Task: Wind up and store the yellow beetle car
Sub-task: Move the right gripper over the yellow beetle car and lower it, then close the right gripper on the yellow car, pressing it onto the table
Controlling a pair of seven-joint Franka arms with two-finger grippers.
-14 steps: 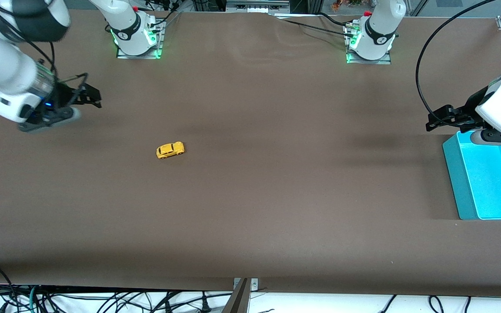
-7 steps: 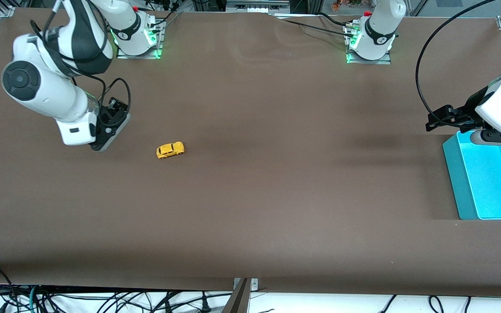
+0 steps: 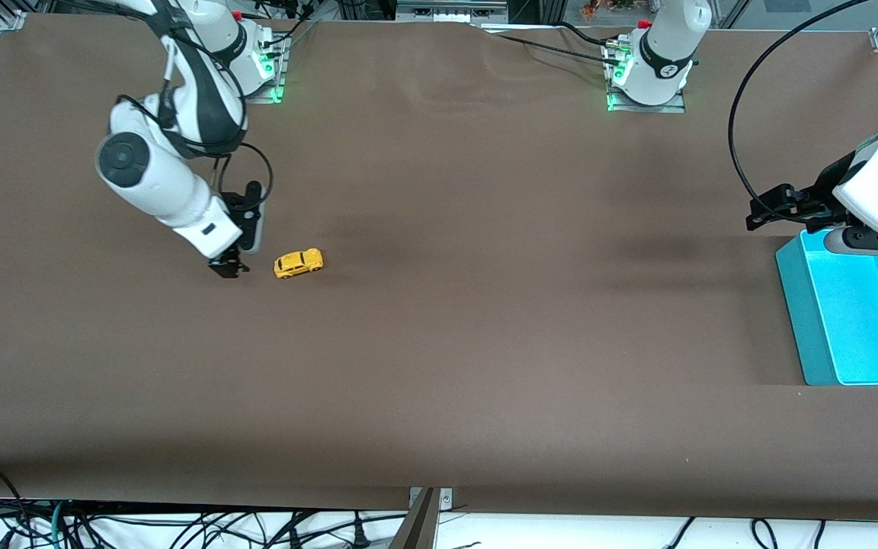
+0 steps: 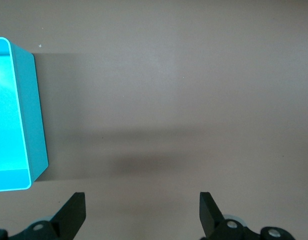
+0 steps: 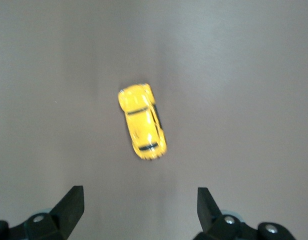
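Note:
The yellow beetle car slopes away at its rounded hood (image 3: 315, 257), so the robot's right gripper needs to grab the car by its two facing door sides next.
The yellow beetle car (image 3: 299, 263) sits on its wheels on the brown table, toward the right arm's end. It also shows in the right wrist view (image 5: 142, 121), just ahead of the open fingers. My right gripper (image 3: 229, 268) is open and empty, low over the table right beside the car, toward the right arm's end of it. My left gripper (image 3: 765, 210) is open and empty, waiting above the table beside the teal bin; in the left wrist view (image 4: 142, 210) only bare table lies between its fingers.
A teal bin (image 3: 794, 305) stands at the left arm's end of the table; its corner shows in the left wrist view (image 4: 33, 120). Both arm bases stand along the table's back edge. Cables hang below the front edge.
My right arm has swung in from the table's end and come down beside the car. The car and the left arm have not moved.

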